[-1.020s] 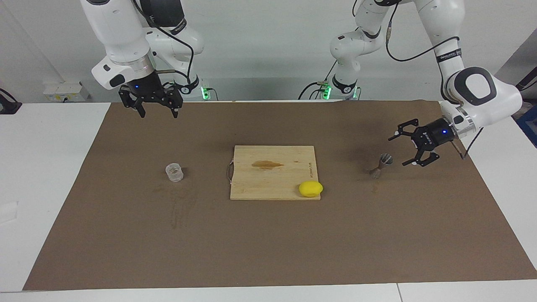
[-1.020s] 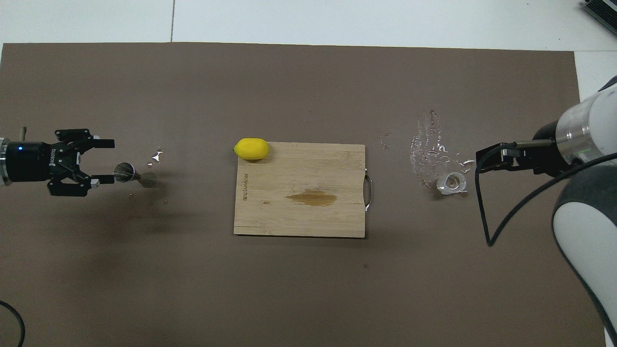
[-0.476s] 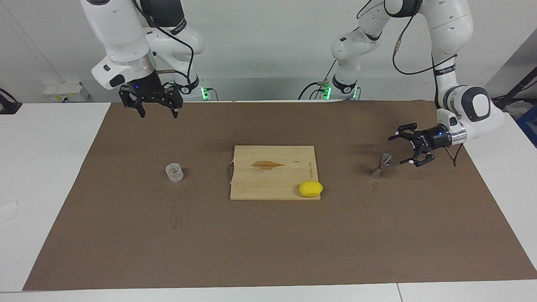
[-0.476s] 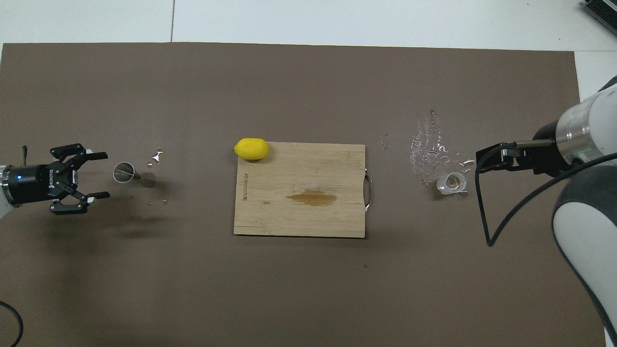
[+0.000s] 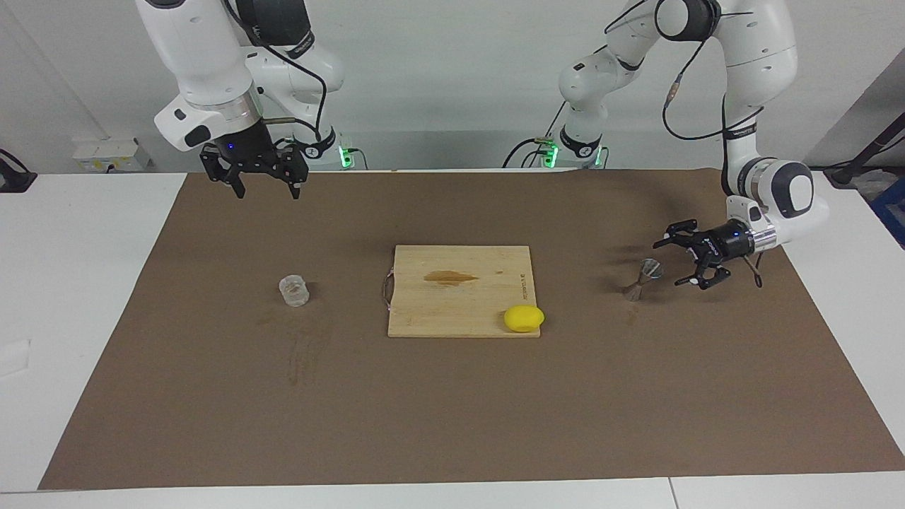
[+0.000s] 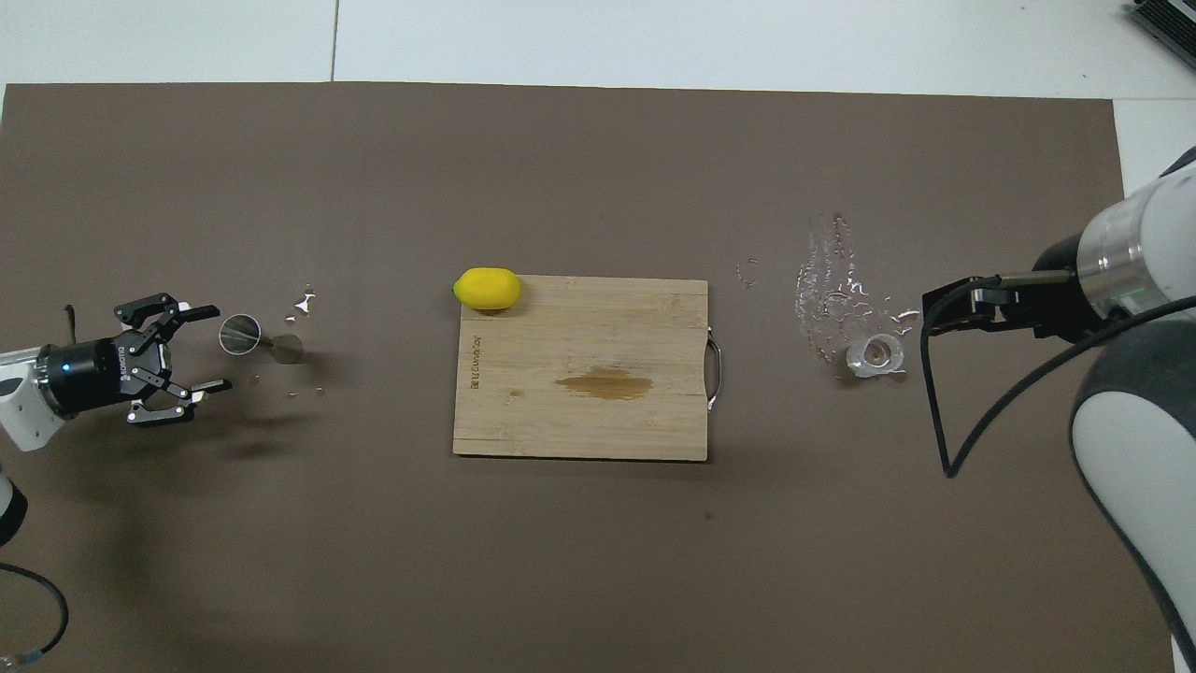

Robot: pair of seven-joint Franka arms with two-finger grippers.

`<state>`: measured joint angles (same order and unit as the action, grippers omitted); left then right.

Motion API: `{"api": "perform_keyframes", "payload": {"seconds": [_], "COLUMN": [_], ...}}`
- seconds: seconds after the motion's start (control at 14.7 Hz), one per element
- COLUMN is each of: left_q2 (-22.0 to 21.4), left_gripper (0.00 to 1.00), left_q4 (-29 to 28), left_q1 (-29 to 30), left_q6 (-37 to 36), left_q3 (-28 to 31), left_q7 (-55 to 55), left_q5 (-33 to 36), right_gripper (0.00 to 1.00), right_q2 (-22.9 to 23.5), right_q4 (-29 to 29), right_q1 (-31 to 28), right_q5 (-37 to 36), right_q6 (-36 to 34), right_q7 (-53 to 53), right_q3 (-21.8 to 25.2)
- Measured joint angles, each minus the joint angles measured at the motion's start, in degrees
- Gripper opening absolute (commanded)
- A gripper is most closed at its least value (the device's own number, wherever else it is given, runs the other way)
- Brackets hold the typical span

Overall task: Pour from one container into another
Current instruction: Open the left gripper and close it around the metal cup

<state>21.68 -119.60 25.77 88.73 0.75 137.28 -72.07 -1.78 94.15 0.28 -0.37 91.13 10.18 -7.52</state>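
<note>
My left gripper moves forward, before closing on the jigger, since the jigger's body is beyond my fingers, which stop at the jigger's near rim.
The clear faceted glass stands on the brown mat toward the right arm's end. The metal hourglass jigger stands toward the left arm's end. My left gripper lies level and low over the mat, right beside the jigger on the side toward the left arm's end. It is open and touches nothing. My right gripper hangs open and empty high over the mat near the glass.
A wooden cutting board with a brown stain lies mid-mat. A yellow lemon rests at its corner. Spilled droplets glisten on the mat beside the glass, and a few lie by the jigger.
My left gripper has come down from above to the level of the jigger, and its wrist has turned. It stays open. The right arm, glass and jigger have not moved.
</note>
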Motion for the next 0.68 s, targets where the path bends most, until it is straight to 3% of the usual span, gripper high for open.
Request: {"api": "perform_keyframes", "payload": {"seconds": [0.68], "left_q2": [0.0], "left_gripper": [1.0], "left_q4": [-0.7], "left_q1": [-1.4], "left_q6": [-0.5], "left_q3": [-0.9], "left_q7": [0.3], "left_q5": [-0.9], "right_gripper": [1.0], "right_q2": [0.0], "right_q4": [0.0], "right_q1": [0.0], "right_q5": [0.0], "right_q6": [0.0], "right_q7": [0.0], "right_q3": [0.0]}}
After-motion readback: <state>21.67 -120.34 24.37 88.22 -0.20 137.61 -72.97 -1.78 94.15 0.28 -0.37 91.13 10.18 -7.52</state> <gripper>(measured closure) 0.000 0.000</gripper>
